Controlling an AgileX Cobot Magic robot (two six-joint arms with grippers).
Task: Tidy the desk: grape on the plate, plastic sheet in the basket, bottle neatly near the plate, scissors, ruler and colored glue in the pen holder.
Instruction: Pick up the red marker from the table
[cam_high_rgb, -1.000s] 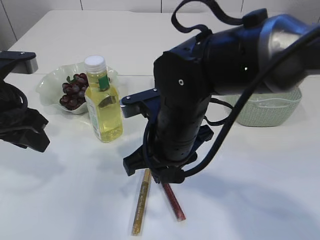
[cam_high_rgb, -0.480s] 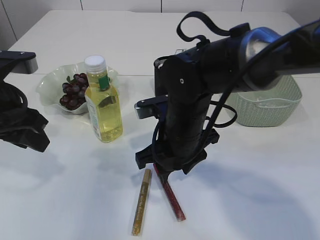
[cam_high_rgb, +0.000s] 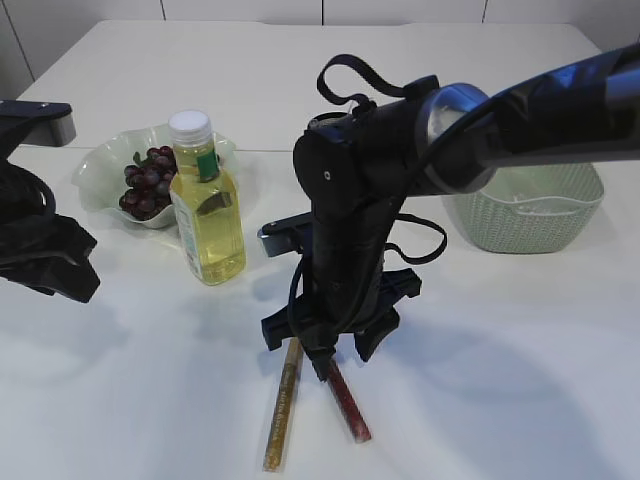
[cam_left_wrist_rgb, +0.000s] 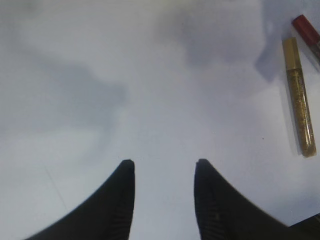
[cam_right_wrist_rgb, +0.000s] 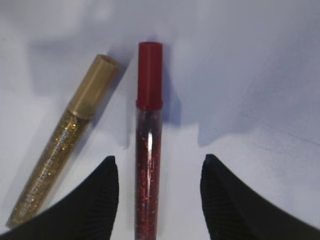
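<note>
The red colored glue pen has its cap close to the gold pen's cap (cam_high_rgb: 293, 351), so my right gripper will next grab the red pen by its body (cam_high_rgb: 340, 390), where the gap gets wider.
Two coloured glue tubes lie side by side on the white table: a red glitter one (cam_right_wrist_rgb: 149, 145) (cam_high_rgb: 346, 402) and a gold one (cam_right_wrist_rgb: 57, 167) (cam_high_rgb: 282, 405) (cam_left_wrist_rgb: 299, 100). My right gripper (cam_right_wrist_rgb: 159, 160) (cam_high_rgb: 325, 358) hangs low over them, open, its fingers either side of the red tube without touching it. My left gripper (cam_left_wrist_rgb: 164, 162) is open over bare table at the left, empty. The grape bunch (cam_high_rgb: 145, 185) sits on the plate (cam_high_rgb: 100, 165). The bottle (cam_high_rgb: 208, 215) of yellow liquid stands upright next to the plate. The scissors, ruler, plastic sheet and pen holder are out of view.
A pale green woven basket (cam_high_rgb: 530, 215) stands at the back right, partly behind my right arm. The left arm's dark body (cam_high_rgb: 45, 255) sits at the left edge. White tabletop surrounds the tubes.
My right arm has come down and shifted left over the glue tubes, and its jaws have spread wider. The left arm, bottle and plate have not moved.
</note>
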